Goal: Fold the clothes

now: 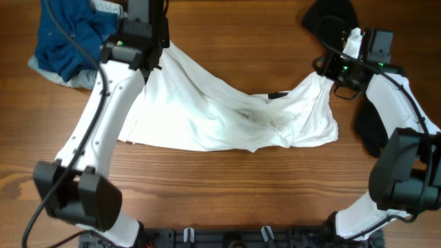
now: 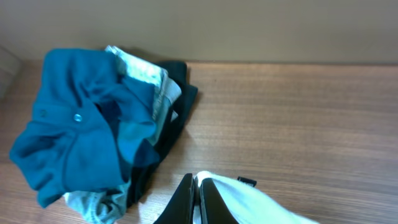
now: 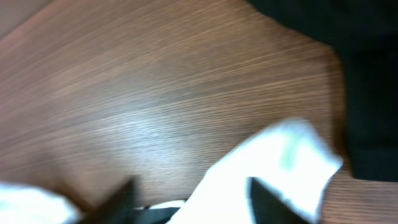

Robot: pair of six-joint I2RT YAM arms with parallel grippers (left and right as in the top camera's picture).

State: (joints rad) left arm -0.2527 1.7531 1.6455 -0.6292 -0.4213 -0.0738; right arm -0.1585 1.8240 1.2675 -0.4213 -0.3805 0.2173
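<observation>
I need to grab the white shirt (image 1: 207, 110) by a fold (image 1: 312, 79) in its right half with my right gripper next, well away from where my left gripper pinches it. Then the shirt can be spread for folding.
A white shirt (image 1: 207, 110) lies crumpled across the middle of the wooden table. My left gripper (image 1: 164, 48) is at the shirt's far left corner. In the left wrist view the jaws (image 2: 198, 186) are shut on a pinch of the white shirt (image 2: 261, 202), with its black label showing beside them. My right gripper (image 1: 325, 69) is at the shirt's far right corner. In the blurred right wrist view its fingers (image 3: 196, 199) are spread apart, with the white shirt (image 3: 280, 155) lying between and under them.
A pile of blue and grey clothes (image 1: 65, 34) sits at the far left corner, also in the left wrist view (image 2: 87, 124). One black garment (image 1: 331, 17) lies at the far right, partly hidden (image 1: 368, 127) by the right arm. The arm bases stand at the near edge.
</observation>
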